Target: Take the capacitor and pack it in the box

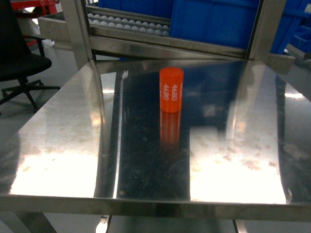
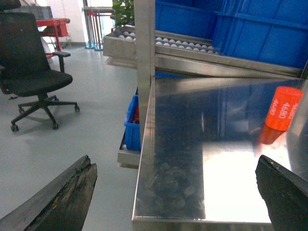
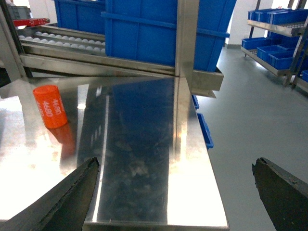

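Note:
My left gripper will next grab the orange battery cell by its cylindrical body [image 1: 171,91] to carry it away from the table.
The battery cell is an orange cylinder with white "4680" print, standing upright on the steel table [image 1: 63,145] near the back centre. It also shows at the right of the left wrist view [image 2: 283,108] and at the left of the right wrist view [image 3: 50,106]. My left gripper [image 2: 174,166] is open at the table's front left corner, well short of the battery cell. At the front right corner my right gripper [image 3: 175,163] is open too, with nothing between its fingers. Neither gripper shows in the head view. The box is out of view.
Behind the table runs a roller conveyor [image 1: 131,23] carrying blue bins [image 1: 214,19], framed by steel posts [image 1: 80,29]. A black office chair [image 2: 33,72] stands on the floor to the left. More blue bins [image 3: 274,48] fill shelves at the far right.

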Robot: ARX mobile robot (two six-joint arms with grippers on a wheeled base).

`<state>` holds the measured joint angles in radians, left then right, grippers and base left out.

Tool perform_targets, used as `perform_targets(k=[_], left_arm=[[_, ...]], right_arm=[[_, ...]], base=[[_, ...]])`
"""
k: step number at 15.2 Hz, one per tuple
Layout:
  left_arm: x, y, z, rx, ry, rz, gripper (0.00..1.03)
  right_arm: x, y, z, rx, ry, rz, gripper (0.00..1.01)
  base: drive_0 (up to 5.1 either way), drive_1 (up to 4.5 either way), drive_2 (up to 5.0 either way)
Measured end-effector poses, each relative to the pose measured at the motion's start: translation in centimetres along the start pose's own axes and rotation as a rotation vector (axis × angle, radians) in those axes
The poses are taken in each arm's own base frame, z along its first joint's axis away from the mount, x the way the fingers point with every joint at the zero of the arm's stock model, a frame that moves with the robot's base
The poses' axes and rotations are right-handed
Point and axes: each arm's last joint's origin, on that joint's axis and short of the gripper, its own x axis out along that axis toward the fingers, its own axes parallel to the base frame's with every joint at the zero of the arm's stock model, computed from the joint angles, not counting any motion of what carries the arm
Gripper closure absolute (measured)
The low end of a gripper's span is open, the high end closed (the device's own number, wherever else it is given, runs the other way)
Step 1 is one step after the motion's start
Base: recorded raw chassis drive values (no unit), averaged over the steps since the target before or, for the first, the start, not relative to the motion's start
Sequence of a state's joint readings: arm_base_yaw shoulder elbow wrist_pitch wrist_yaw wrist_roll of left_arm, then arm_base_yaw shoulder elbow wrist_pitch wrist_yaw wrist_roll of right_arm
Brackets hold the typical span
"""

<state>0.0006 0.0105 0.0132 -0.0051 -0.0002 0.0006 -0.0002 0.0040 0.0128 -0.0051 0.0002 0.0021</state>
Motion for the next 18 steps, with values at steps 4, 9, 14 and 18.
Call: perform_targets(k=[4,9,14,18], left_arm=[[0.0,0.0,0.01,0.0,-0.002,0.0,0.05],[0.0,0.0,0.01,0.0,-0.002,0.0,0.05],[0.0,0.0,0.01,0.0,-0.001,0.0,0.05],[0.0,0.0,0.01,0.0,-0.001,0.0,0.05]], right_arm=[[0.0,0.0,0.0,0.002,0.0,-0.001,0.03],[0.0,0.0,-0.01,0.0,0.001,0.0,0.03],[0.0,0.0,0.0,0.0,0.0,0.0,0.03],[0.0,0.0,0.0,0.0,0.0,0.0,0.03]], base=[[0.0,0.0,0.0],[0.0,0.0,0.0],[0.0,0.0,0.0],[0.0,0.0,0.0]])
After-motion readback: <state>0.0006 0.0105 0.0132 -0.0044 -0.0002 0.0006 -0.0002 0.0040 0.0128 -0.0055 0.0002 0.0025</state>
